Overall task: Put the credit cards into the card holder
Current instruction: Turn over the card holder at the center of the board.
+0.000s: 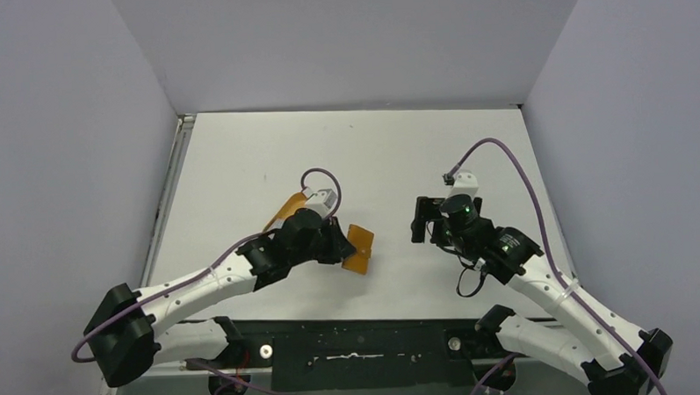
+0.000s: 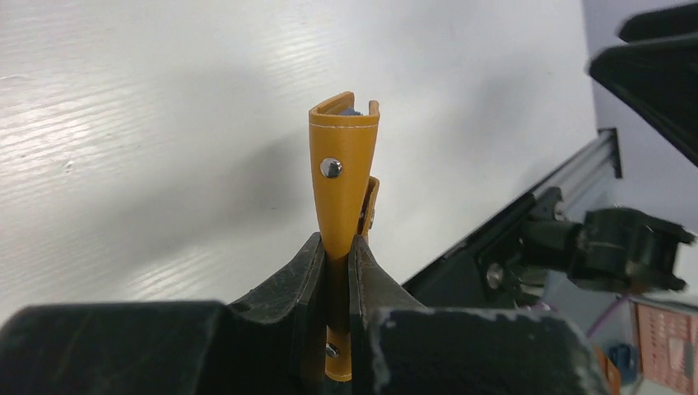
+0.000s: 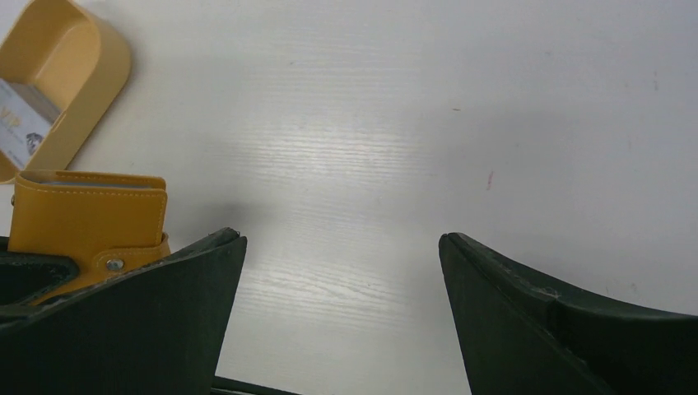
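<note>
The card holder (image 1: 360, 250) hangs edge-on above the table and would fall now, so my left gripper should keep holding it and first lower it about 6 cm and move about 3 cm outward, then let go.
The tan-orange card holder (image 1: 360, 250) hangs above the table, pinched at one end by my left gripper (image 1: 341, 245), which is shut on it. In the left wrist view the card holder (image 2: 344, 160) rises edge-on from between the fingers (image 2: 306, 271), snap stud showing, with a bluish card edge (image 2: 352, 110) peeking out of its top. My right gripper (image 1: 420, 220) stands to its right, open and holding nothing; the right wrist view has the gripper (image 3: 342, 240) over bare table. A stack of grey-white VIP cards (image 3: 27, 123) lies in the orange tray (image 3: 90, 78).
The orange oval tray (image 1: 285, 207) sits just behind the left gripper. Grey walls close in the white table (image 1: 371, 153) at the back and on both sides. A black rail (image 1: 352, 342) runs along the near edge.
</note>
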Robot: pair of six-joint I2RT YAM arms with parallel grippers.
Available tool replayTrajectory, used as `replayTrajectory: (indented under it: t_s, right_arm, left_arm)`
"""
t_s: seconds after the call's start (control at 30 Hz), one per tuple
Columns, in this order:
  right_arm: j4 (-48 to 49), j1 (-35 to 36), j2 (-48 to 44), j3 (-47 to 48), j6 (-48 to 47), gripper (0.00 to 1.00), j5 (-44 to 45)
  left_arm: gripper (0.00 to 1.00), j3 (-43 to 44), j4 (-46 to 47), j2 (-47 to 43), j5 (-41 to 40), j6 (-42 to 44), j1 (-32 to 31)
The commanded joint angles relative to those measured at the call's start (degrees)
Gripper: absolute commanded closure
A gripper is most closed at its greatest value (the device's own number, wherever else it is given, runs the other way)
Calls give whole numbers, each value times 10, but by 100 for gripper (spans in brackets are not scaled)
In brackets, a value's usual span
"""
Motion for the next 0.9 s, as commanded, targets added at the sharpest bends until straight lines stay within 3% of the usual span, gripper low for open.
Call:
replayTrajectory:
  t_s: [0.0, 0.13, 0.5, 0.67, 0.87]
  right_arm:
    - [12, 3, -18, -6, 38, 8, 93]
    - [10, 3, -15, -17, 52, 7, 101]
    - [24, 4, -23, -34, 16, 6, 72]
    - [23, 4, -19, -34, 3, 7, 59]
    - [34, 4, -5, -39, -11, 7, 29]
  left_arm:
    - [100, 36, 31, 47, -89, -41, -3]
    - [100, 52, 53, 103, -99, -70, -5]
    - [99, 100, -14, 199, -128, -106, -9]
    - [77, 106, -41, 212, -131, -107, -9]
    - [65, 104, -57, 210, -133, -103, -9]
